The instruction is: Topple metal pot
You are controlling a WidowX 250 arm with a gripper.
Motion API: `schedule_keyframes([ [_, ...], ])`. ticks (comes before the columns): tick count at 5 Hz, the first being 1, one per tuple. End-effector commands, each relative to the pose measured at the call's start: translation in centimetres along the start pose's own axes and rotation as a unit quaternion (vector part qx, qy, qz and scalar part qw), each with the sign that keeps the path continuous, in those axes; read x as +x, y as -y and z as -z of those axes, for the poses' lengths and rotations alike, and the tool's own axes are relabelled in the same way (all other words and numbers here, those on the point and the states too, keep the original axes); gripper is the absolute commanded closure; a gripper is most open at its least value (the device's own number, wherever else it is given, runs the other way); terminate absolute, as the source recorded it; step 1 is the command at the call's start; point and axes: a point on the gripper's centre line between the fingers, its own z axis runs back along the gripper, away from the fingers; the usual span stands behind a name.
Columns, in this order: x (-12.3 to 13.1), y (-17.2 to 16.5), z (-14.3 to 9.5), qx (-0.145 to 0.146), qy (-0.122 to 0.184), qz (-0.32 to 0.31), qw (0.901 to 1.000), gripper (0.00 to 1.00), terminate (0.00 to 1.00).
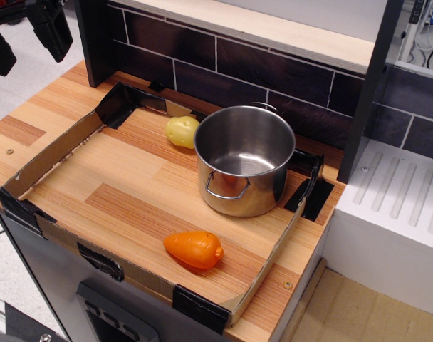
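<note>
My gripper grabs the metal pot [243, 160] by its rim [201, 137] next, to topple the pot on the wooden counter.
The metal pot [243, 160] stands upright on the wooden counter, toward the back right of the cardboard-fenced area. It is shiny steel with a wire loop handle facing me and another at its far rim; it is empty inside. My gripper [28, 39] hangs at the top left corner of the view, far from the pot and high above the counter. Its two black fingers are spread apart with nothing between them.
A yellow toy potato [181, 131] lies just left of the pot, close to its wall. An orange toy carrot [194, 249] lies in front. A low cardboard rim [53, 153] fences the wooden counter [117, 192]. A dark tiled back wall [223, 64] and a white drain rack [402, 199] are at the right.
</note>
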Motion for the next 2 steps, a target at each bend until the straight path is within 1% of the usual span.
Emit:
schedule_keyframes([
  [1, 0.0, 0.0, 0.0, 0.0, 0.0, 0.0, 1.0, 0.0, 0.0],
  [2, -0.9, 2.9, 0.2, -0.002, -0.006, -0.026, 0.9996, 0.0, 0.0],
])
